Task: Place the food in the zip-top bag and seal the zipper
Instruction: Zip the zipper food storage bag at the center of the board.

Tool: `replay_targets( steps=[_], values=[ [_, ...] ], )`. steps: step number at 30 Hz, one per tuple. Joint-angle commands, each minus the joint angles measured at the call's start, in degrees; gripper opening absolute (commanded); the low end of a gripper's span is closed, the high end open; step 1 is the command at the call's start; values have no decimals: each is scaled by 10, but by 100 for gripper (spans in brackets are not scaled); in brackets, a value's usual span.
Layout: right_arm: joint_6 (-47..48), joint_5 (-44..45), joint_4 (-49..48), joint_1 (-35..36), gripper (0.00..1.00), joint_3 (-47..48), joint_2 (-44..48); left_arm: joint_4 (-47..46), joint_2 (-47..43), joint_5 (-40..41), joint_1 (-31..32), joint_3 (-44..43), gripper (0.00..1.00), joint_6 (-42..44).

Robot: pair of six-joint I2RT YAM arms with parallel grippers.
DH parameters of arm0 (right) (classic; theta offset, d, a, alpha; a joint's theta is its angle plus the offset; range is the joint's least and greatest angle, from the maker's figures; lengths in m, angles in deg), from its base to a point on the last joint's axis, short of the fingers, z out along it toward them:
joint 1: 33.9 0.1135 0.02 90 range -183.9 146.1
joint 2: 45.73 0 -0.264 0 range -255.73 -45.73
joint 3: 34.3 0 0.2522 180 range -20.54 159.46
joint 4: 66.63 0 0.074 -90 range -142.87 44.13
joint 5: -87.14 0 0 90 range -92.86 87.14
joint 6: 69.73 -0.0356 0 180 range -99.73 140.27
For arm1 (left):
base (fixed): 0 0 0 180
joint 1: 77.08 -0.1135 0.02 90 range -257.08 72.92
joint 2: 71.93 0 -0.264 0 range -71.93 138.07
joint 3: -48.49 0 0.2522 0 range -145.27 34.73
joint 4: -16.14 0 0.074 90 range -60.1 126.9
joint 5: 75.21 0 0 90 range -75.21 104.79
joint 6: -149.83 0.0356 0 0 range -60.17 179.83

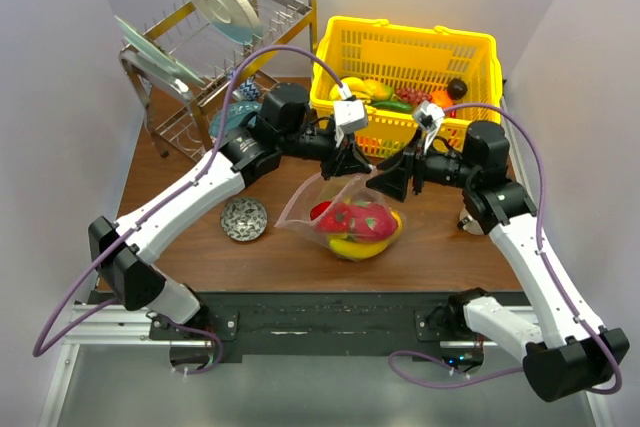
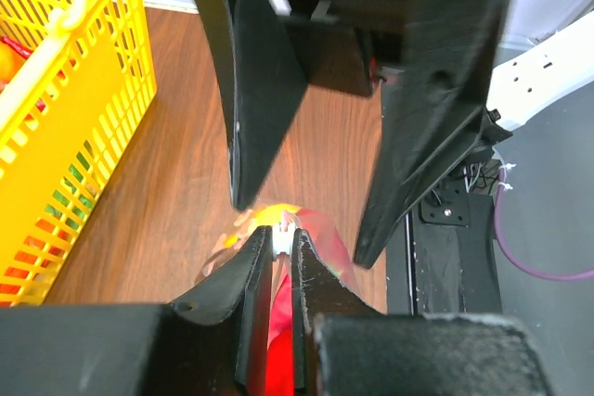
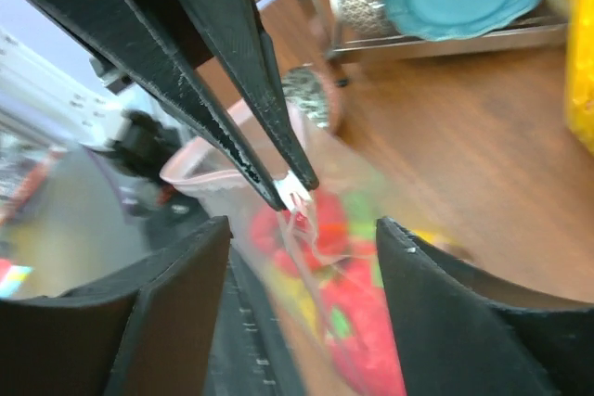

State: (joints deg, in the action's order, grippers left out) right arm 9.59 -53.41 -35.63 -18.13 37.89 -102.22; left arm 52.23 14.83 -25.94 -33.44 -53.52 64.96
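Observation:
Next, my right gripper grabs the zip-top bag's opening edge [image 1: 371, 173] [image 3: 302, 211] beside the white tab, which lets my left gripper seal the zipper.
The clear zip-top bag [image 1: 318, 194] hangs above the brown table from my left gripper and holds the food [image 1: 362, 221]: red, pink and yellow pieces. My left gripper [image 1: 347, 171] is shut on a small white tab at the bag's mouth, seen in the left wrist view [image 2: 281, 241] and in the right wrist view [image 3: 299, 190]. The pink zipper [image 3: 197, 172] runs along the open mouth. My right gripper [image 1: 392, 179] is open and empty, just right of the left one, its jaws either side of the bag's top [image 3: 304, 229]. Its fingers [image 2: 264, 118] face the left wrist camera.
A yellow mesh basket [image 1: 404, 33] with more toy food stands at the back right and shows in the left wrist view [image 2: 88, 81]. A metal dish rack [image 1: 190, 67] with plates stands at the back left. A small patterned bowl [image 1: 244, 218] sits left of the bag.

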Motion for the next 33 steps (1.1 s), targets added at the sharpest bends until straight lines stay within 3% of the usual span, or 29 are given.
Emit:
replay_targets(
  steps=[1,9,13,19,33],
  values=[
    [103,40,25,1,71,14,41,13,-22,-6,2,-27,0,-4],
    [82,-57,-126,2,70,-35,68,16,-48,-22,3,-32,0,-14],
    [87,-77,-120,1,61,-23,45,18,-54,-30,3,-37,0,-20],
    [70,-90,-146,7,60,-32,38,11,-56,-38,5,-40,0,-28],
    [69,-104,-158,25,46,-59,22,3,-59,-38,5,-41,0,-36]
  ],
)
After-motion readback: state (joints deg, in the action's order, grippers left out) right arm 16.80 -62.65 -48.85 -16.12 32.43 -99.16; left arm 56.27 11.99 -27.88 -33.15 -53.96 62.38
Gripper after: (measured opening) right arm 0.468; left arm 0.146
